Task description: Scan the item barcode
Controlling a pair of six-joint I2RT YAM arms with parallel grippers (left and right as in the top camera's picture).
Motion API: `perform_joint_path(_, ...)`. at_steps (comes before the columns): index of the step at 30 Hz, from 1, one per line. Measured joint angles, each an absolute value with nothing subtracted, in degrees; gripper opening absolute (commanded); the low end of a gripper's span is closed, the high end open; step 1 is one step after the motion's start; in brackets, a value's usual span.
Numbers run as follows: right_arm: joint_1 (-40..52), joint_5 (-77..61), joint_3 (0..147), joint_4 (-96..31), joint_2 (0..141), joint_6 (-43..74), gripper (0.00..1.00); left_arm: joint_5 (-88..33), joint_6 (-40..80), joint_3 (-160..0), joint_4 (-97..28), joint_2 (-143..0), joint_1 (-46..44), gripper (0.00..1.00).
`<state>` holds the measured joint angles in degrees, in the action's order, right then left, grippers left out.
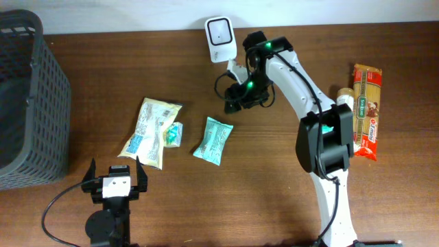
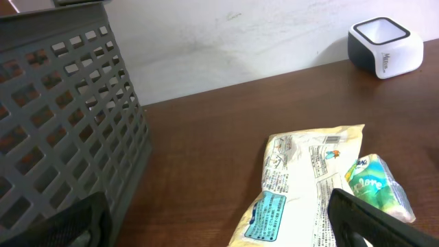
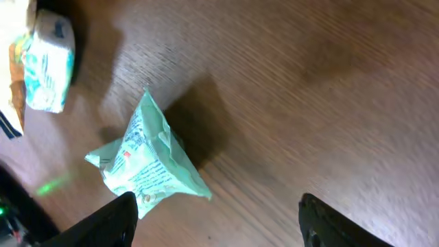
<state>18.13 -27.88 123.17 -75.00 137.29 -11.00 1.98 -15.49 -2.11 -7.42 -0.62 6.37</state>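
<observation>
Next, my right gripper grabs the teal snack packet (image 1: 212,140) (image 3: 147,161) by one edge to scan the barcode, so the packet's printed side stays free.
The white barcode scanner (image 1: 219,31) stands at the table's back edge, also visible far right in the left wrist view as the scanner (image 2: 384,44). A teal snack packet (image 1: 212,140) lies on the table in front of it. My right gripper (image 1: 241,96) hovers between scanner and packet, jaws open and empty. In the right wrist view the teal packet (image 3: 147,161) sits just beyond the left finger (image 3: 113,219), outside the right gripper (image 3: 219,226). My left gripper (image 1: 115,182) is open near the front edge, empty (image 2: 219,230).
A pale yellow bag (image 1: 151,130) and a small green packet (image 1: 175,134) lie left of the teal one. A dark mesh basket (image 1: 27,103) fills the left side. A pasta pack (image 1: 365,110) lies at the right, beside the right arm.
</observation>
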Motion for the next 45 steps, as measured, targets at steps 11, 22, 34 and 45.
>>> perform_joint_path(11,20.93,-34.13,123.04,-74.83,140.49,-17.85,0.78,1.98,-15.49,-2.11,-7.42,-0.62,6.37,0.99)
perform_joint_path(22,22.04,-41.67,111.5,-69.34,139.87,-19.42,0.59,1.98,-15.49,-2.11,-7.42,-0.62,6.37,0.99)
perform_joint_path(34,23.99,-44.18,110.48,-69.38,139.87,-15.49,0.04,1.98,-15.49,-2.11,-7.42,-0.62,6.37,0.99)
perform_joint_path(45,6.26,-36.53,112.84,-66.92,109.89,6.87,0.04,1.98,-15.49,-2.11,-7.42,-0.62,6.37,0.99)
